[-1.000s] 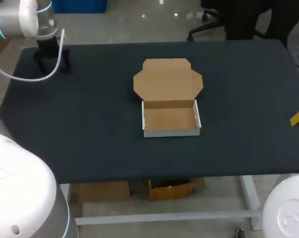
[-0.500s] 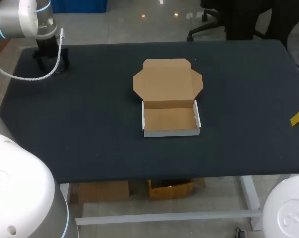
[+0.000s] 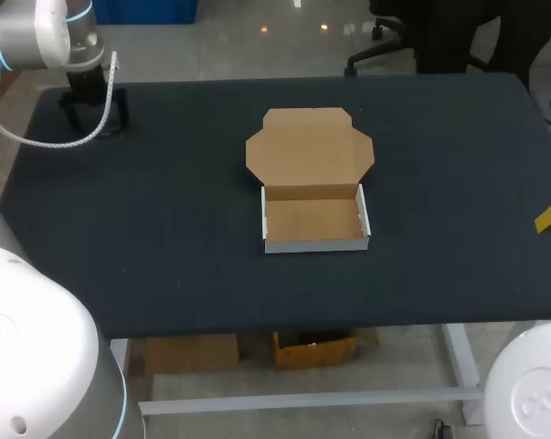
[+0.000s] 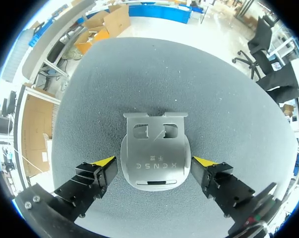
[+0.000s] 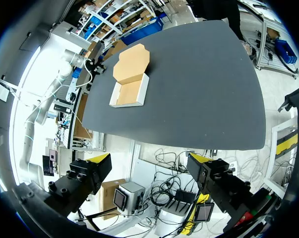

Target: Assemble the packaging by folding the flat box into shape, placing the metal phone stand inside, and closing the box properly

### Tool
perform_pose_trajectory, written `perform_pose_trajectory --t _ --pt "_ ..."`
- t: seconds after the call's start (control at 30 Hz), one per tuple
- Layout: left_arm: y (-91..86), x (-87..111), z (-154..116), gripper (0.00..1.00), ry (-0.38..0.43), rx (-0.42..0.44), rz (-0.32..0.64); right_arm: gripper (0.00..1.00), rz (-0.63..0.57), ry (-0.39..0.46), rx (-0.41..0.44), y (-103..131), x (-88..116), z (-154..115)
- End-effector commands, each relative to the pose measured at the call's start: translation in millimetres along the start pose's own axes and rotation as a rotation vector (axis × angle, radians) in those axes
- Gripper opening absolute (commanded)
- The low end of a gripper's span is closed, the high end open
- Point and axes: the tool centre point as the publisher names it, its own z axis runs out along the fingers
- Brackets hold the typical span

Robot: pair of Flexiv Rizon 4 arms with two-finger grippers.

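Next, my left gripper grabs the stand by the edges of its rounded plate to place the metal phone stand inside the box (image 3: 315, 222).
The cardboard box (image 3: 315, 222) stands folded into a shallow tray in the middle of the table, its lid (image 3: 310, 150) lying open and flat behind it. The silver metal phone stand (image 4: 155, 157) lies flat on the table at the far left corner. My left gripper (image 4: 154, 162) hangs open over it. One yellow-tipped finger (image 4: 103, 166) stands on each side of the stand, with a narrow gap to it. In the head view the left gripper (image 3: 92, 108) hides the stand. My right gripper (image 5: 149, 161) is open and empty, over the table's right part, far from the box (image 5: 130, 92).
The dark table top (image 3: 165, 238) is bare around the box. One yellow tip of the right gripper (image 3: 545, 219) shows at the table's right edge. A white cable (image 3: 56, 142) loops from the left arm over the far left corner.
The left wrist has shifted only slightly over the far left corner. The box and the right arm have not moved.
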Motion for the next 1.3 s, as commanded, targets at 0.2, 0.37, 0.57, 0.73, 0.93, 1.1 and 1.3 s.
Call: perform_pose_trajectory --t 0.2,0.37,0.57,0.73,0.93,1.1,1.3 --pt "-9.7 3.0 4.0 1.00 -0.003 -0.013 0.002 1.00 -0.001 0.002 -0.001 -1.0 0.3 -1.3" --pt "-10.9 3.2 4.0 1.00 -0.002 -0.013 0.000 1.00 -0.001 0.002 -0.001 -1.0 0.3 -1.3" --pt "-11.2 3.3 4.3 0.90 -0.001 -0.015 0.001 1.00 -0.001 0.002 -0.001 -1.0 0.3 -1.3" --pt "-9.7 4.1 6.0 0.87 -0.001 -0.019 0.004 1.00 -0.001 0.002 -0.001 -1.0 0.3 -1.3" --pt "-10.2 4.0 9.0 0.87 -0.004 -0.025 0.002 1.00 -0.001 0.002 -0.001 -1.0 0.3 -1.3" --pt "-11.1 3.4 9.2 0.86 -0.001 -0.026 -0.001 1.00 -0.001 0.002 -0.001 -1.0 0.3 -1.3" --pt "-11.4 3.4 9.5 0.84 -0.002 -0.026 0.001 1.00 -0.001 0.002 -0.001 -1.0 0.3 -1.3"
